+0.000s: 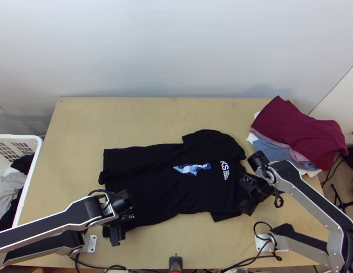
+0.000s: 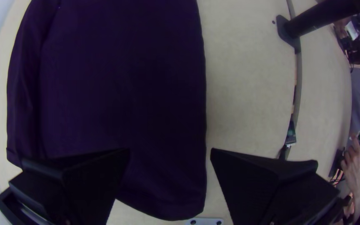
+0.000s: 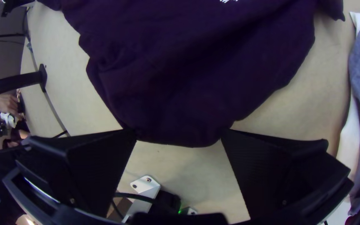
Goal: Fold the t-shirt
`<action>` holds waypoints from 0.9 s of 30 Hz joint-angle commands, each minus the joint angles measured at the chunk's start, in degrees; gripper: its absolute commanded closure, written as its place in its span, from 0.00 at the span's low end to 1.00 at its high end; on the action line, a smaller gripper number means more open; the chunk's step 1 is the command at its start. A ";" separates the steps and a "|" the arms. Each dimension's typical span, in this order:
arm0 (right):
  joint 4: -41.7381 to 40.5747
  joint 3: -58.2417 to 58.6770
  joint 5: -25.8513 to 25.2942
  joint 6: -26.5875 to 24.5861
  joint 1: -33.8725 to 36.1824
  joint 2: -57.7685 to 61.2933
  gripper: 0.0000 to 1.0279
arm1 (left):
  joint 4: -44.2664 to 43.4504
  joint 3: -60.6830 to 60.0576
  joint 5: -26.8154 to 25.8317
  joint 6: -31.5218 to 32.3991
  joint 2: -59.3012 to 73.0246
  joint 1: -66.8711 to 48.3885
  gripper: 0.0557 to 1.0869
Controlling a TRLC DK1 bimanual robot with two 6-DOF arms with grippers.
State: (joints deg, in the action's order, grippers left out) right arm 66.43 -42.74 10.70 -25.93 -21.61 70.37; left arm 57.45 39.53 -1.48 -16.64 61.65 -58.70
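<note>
I should use my right gripper next to grab the t-shirt's sleeve (image 1: 232, 210) beside the shoulder. Then the t-shirt can be folded over its printed chest (image 1: 208, 169).
A black t-shirt (image 1: 153, 182) lies spread across the table, hem at the left and printed chest towards the right, with some wrinkles. Over its near left corner is my left gripper (image 1: 116, 234); in the left wrist view the left gripper (image 2: 169, 152) stands open above the shirt's hem end (image 2: 163, 183). My right gripper (image 1: 244, 204) is at the shirt's right end, by the near sleeve. In the right wrist view the right gripper (image 3: 179, 135) stands open, the shirt's edge (image 3: 184, 125) lying between its fingers, not clamped.
Folded clothes, a maroon one (image 1: 299, 132) on top, are piled at the table's right edge. A white basket (image 1: 33, 175) with garments stands at the left. A black stand (image 1: 175, 261) is at the near edge. Bare wood (image 1: 121, 123) stretches behind the shirt.
</note>
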 commanded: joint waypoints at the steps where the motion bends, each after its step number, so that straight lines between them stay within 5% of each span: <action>1: -2.10 0.55 -0.33 0.88 -0.89 2.49 0.14 | 0.12 -0.68 -0.19 -0.06 0.84 -1.33 0.10; 5: -2.71 0.91 -0.94 1.24 -1.07 2.67 0.16 | 0.03 -0.68 -0.11 0.03 4.01 -2.04 0.15; 10: -2.71 1.08 -1.29 1.24 -0.98 2.41 0.33 | -0.85 -1.03 -0.19 -0.06 5.15 -2.12 0.28; 15: -2.80 1.70 -1.56 1.24 -1.07 2.49 0.61 | -1.90 -1.82 -0.19 0.21 5.06 -2.12 0.45; 20: -3.24 1.87 -1.47 1.06 -1.42 2.58 0.90 | -3.05 -2.17 -0.28 0.74 4.62 -2.04 0.72; 27: -3.50 1.96 -1.47 0.88 -1.69 2.93 0.97 | -3.93 -2.61 -1.60 0.82 4.62 -1.86 0.90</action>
State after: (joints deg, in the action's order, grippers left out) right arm 63.24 -40.97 9.30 -24.80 -23.05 73.10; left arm 54.41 37.39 -2.17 -16.01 66.28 -60.75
